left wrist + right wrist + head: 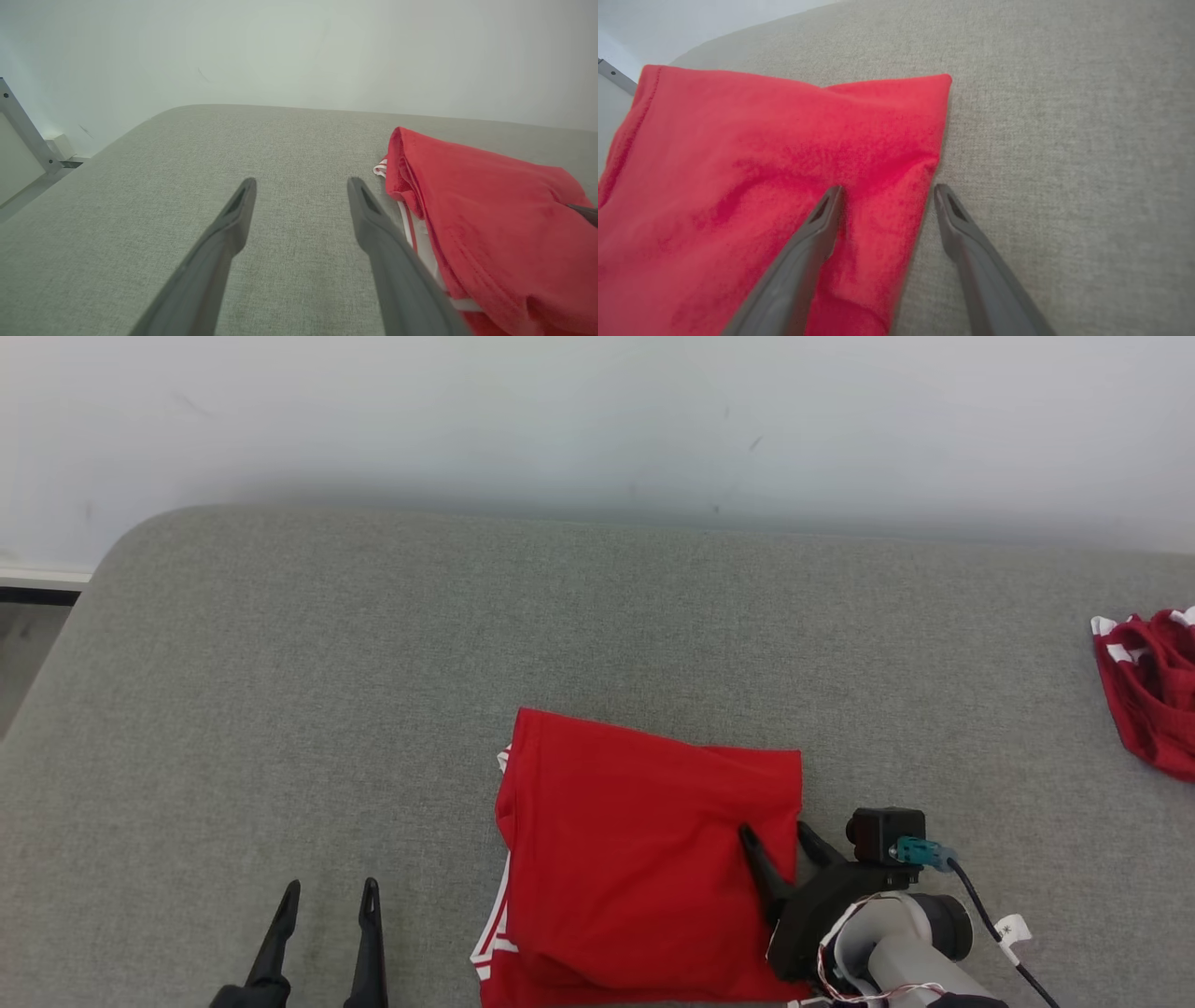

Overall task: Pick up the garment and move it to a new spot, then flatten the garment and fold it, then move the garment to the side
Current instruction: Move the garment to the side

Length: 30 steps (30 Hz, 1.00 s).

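Observation:
My right gripper will move the garment to the side next, so it will pick up the folded garment (627, 851) by its smooth folded edge (781, 829).
The garment (635, 859) is red with white trim and lies folded into a rough rectangle on the grey padded surface (373, 663), near the front edge. My right gripper (775, 835) is open at its right edge: one finger rests over the red cloth, the other over bare grey fabric. In the right wrist view that edge of the garment (784, 163) runs between the open fingers of the right gripper (886, 191). My left gripper (330, 891) stands open over bare surface to the garment's left. In the left wrist view the left gripper (301, 184) is open, with the garment (490, 210) to its right.
A second red and white piece of clothing (1153, 691) lies crumpled at the far right edge of the surface. A pale wall (597, 420) rises behind it. The surface's rounded left corner (121, 551) drops to the floor.

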{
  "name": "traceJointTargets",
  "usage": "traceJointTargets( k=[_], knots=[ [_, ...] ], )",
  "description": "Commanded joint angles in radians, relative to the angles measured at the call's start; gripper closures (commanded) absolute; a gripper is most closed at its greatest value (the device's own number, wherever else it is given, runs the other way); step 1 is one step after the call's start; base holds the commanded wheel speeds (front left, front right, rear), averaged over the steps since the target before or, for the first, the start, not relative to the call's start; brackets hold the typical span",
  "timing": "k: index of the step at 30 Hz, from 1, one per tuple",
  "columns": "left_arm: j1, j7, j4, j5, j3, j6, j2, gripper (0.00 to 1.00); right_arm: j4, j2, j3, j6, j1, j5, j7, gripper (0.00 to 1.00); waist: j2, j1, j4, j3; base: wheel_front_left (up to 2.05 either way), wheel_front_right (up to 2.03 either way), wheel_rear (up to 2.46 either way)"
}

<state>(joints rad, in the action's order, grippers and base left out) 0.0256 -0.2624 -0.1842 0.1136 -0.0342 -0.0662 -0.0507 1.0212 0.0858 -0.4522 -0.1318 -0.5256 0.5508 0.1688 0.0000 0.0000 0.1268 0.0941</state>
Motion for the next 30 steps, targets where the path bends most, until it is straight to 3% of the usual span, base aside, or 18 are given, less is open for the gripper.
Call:
traceJointTargets(
  k=[1,2,3,4,5,11,16,30],
  knots=[
    [-0.009,-0.002,-0.001,0.004,0.002,0.002,0.001,0.00,0.020,-0.021,-0.013,0.002,0.021,0.042,-0.012,0.00,0.0000,0.0000,0.009,0.004,0.00,0.00,0.00],
    [-0.008,-0.002,-0.001,0.005,0.005,0.004,0.000,0.00,0.020,-0.027,-0.019,0.001,0.029,0.068,-0.025,0.00,0.0000,0.0000,0.009,0.003,0.00,0.00,0.00],
    [-0.006,-0.002,0.000,0.006,0.006,0.003,0.000,0.00,0.016,-0.032,-0.029,0.001,0.034,0.088,-0.030,0.61,0.0000,0.0000,0.008,0.002,0.00,0.00,0.00],
    [-0.004,-0.002,0.001,0.006,0.008,0.003,0.001,0.00,0.011,-0.034,-0.041,0.000,0.037,0.104,-0.029,0.91,0.0000,0.0000,0.007,0.001,0.00,0.00,0.00],
    [-0.002,-0.002,0.003,0.006,0.010,0.005,0.001,0.00,0.007,-0.035,-0.052,0.000,0.038,0.116,-0.025,1.00,0.0000,0.0000,0.005,0.000,0.00,0.00,0.00],
    [0.006,-0.002,0.010,0.017,0.017,0.011,0.001,0.00,-0.010,0.018,-0.084,0.001,-0.013,0.151,0.039,1.00,0.0000,0.0000,-0.027,-0.002,0.00,0.00,0.00],
    [-0.009,-0.002,0.018,0.025,0.017,0.012,0.001,0.00,-0.032,0.106,-0.107,0.002,-0.088,0.161,0.071,1.00,0.0000,0.0000,-0.071,0.012,0.00,0.00,0.00],
    [-0.079,-0.002,0.052,0.011,0.000,0.006,0.000,0.00,-0.093,0.399,-0.244,0.002,-0.317,0.122,-0.038,1.00,0.0000,0.0000,-0.175,0.116,0.00,0.00,0.00]
  ],
)
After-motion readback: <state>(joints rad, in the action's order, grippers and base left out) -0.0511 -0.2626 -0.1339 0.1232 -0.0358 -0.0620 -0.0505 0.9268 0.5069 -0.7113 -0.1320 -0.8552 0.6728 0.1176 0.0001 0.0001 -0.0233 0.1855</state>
